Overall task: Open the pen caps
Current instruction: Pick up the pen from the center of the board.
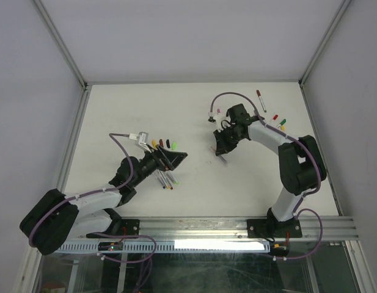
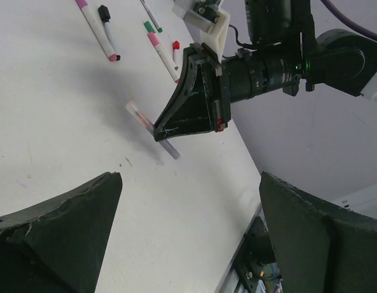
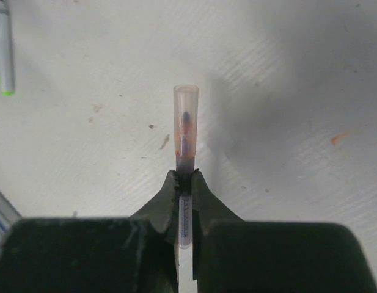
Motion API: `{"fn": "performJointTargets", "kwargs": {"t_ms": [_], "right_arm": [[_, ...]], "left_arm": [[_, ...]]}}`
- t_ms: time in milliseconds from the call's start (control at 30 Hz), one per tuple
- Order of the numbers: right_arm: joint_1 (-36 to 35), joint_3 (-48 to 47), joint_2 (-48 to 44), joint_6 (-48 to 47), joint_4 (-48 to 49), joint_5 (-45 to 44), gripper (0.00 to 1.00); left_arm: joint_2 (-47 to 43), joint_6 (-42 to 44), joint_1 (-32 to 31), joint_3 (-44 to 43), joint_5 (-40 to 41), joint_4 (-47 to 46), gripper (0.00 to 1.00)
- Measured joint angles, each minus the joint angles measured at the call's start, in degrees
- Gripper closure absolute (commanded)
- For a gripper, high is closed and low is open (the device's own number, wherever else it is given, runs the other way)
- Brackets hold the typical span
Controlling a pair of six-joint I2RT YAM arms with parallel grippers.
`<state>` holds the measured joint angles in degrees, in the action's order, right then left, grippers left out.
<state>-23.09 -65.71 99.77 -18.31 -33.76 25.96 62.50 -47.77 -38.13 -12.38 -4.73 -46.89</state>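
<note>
The left gripper grips the translucent pinkish cap sticking out past my right gripper's fingers next, to pull the pen open.
My right gripper is shut on a thin grey pen barrel low over the table. A translucent pinkish cap covers the pen's tip and sticks out past the fingertips. The top view shows this gripper at centre right with the pen under it. My left gripper is open and holds nothing; it looks across at the right gripper and the held pen. From above, the left gripper hovers over several pens. Small loose pen caps lie just behind it.
More capped pens, some of them red-tipped, lie at the far right of the table. Pink and green pens lie beyond the right gripper. A green-tipped pen lies at the upper left of the right wrist view. Walls enclose the table.
</note>
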Motion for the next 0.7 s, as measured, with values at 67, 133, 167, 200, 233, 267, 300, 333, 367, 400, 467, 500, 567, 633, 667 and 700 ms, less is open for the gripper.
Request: {"fn": "performJointTargets", "kwargs": {"t_ms": [67, 133, 167, 200, 233, 267, 300, 333, 367, 400, 467, 500, 567, 633, 667, 700], "right_arm": [[0.7, 0.2, -0.4, 0.1, 0.5, 3.5, 1.00], [1.7, 0.7, -0.7, 0.2, 1.1, 7.0, 1.00], [2.3, 1.0, -0.9, 0.4, 1.2, 8.7, 1.00], [3.0, 1.3, -1.1, 0.5, 1.4, 10.5, 1.00], [3.5, 1.6, -1.2, 0.7, 1.5, 12.0, 1.00], [4.0, 1.8, -1.3, 0.8, 1.6, 13.5, 1.00], [4.5, 1.9, -1.4, 0.9, 1.6, 15.1, 1.00], [5.0, 1.9, -1.4, 1.0, 1.7, 16.9, 1.00], [5.3, 1.9, -1.4, 1.1, 1.9, 18.3, 1.00], [5.7, 2.0, -1.5, 1.3, 2.1, 20.2, 1.00], [6.1, 2.3, -1.9, 1.4, 2.5, 23.9, 1.00], [6.2, 2.5, -2.2, 1.5, 2.6, 25.8, 1.00], [6.3, 2.8, -2.8, 1.5, 2.7, 29.1, 1.00], [6.3, 2.8, -3.3, 1.5, 2.8, 32.1, 1.00], [6.3, 2.8, -3.6, 1.5, 2.9, 33.7, 1.00], [6.3, 2.8, -3.8, 1.5, 3.0, 34.8, 1.00]], "left_arm": [[3.1, -0.9, -0.6, 0.0, -0.2, -3.1, 0.01], [7.0, -1.7, -1.0, -0.4, -0.4, -5.8, 0.01], [8.9, -2.1, -1.1, -0.7, -0.5, -6.9, 0.01], [10.8, -2.5, -1.3, -1.2, -0.6, -7.9, 0.01], [12.8, -3.0, -1.3, -1.8, -0.8, -9.0, 0.01], [14.4, -3.6, -1.6, -2.4, -0.9, -9.8, 0.01], [16.1, -4.2, -1.7, -3.1, -1.1, -10.8, 0.01], [17.9, -4.8, -1.7, -3.9, -1.3, -12.1, 0.02], [19.8, -5.6, -2.0, -4.7, -1.4, -13.4, 0.02], [21.5, -6.1, -2.0, -5.5, -1.4, -14.7, 0.03], [25.4, -7.7, -2.1, -7.0, -1.4, -17.3, 0.05], [27.0, -8.6, -2.1, -7.7, -1.4, -18.4, 0.06], [30.2, -10.3, -2.1, -9.1, -1.4, -20.5, 0.07], [32.9, -12.2, -2.8, -10.3, -1.3, -22.4, 0.10], [33.9, -13.1, -3.1, -10.7, -1.2, -23.2, 0.10], [34.5, -13.6, -3.5, -11.1, -1.1, -23.6, 0.10]]}}
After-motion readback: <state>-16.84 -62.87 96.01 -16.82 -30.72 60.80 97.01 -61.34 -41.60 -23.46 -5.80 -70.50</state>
